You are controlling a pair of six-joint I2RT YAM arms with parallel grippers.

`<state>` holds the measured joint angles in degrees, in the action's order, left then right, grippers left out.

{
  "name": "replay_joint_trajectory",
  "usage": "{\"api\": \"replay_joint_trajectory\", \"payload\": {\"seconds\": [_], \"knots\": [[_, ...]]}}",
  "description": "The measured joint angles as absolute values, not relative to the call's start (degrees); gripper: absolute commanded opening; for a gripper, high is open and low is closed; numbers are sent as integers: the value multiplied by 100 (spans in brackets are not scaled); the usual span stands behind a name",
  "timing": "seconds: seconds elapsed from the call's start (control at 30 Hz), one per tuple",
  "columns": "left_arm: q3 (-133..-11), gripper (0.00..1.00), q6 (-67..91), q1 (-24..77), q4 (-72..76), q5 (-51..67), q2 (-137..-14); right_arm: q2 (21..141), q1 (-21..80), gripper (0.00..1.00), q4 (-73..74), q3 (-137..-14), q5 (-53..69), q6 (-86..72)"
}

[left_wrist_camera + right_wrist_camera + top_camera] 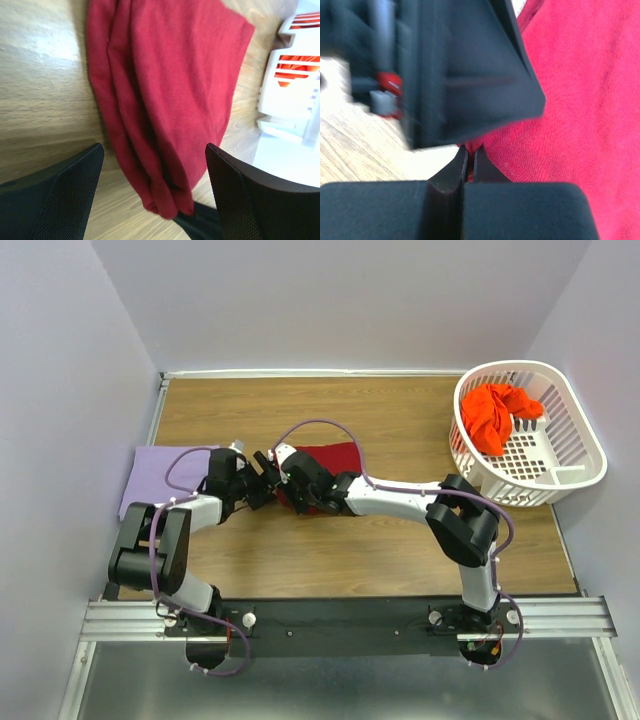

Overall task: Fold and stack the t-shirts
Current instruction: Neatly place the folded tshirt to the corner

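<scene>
The dark red t-shirt needs to be stacked onto the lavender t-shirt (150,472), so my left gripper should next grab the dark red t-shirt's folded edge farther out, near the far corner.
The dark red t-shirt (335,458) lies bunched in folds on the wooden table (400,420), mid-table. My right gripper (292,488) is shut on the shirt's near-left end; in the right wrist view red cloth (580,100) is pinched between its closed fingertips (470,156). My left gripper (262,476) is open, its jaws standing wide on either side of the same bunched end (165,110), not touching it. The lavender t-shirt (150,472) lies flat at the table's left edge. The orange-red t-shirt (495,415) lies crumpled in the basket.
The white lattice laundry basket (580,435) stands at the back right, also seen in the left wrist view (295,95). Both grippers crowd together at the red shirt's left end. Grey walls close in the table on three sides.
</scene>
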<state>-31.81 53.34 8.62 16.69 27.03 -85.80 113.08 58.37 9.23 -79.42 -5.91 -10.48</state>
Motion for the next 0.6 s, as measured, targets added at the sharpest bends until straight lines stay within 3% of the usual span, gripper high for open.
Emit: {"api": "replay_joint_trajectory", "payload": {"seconds": [0.23, 0.4, 0.6], "knots": [[-3240, 88, 5544, 1096, 2058, 2694, -9028, 11308, 5837, 0, 858, -7942, -532, -1081], [-3336, 76, 5575, 1103, 2228, 2657, -9244, 11308, 5837, 1, 836, -7918, -499, -1111], [-3476, 73, 5524, 1107, 2178, 2440, -9371, 11308, 5837, 0, 762, -7841, -449, -1153]]}}
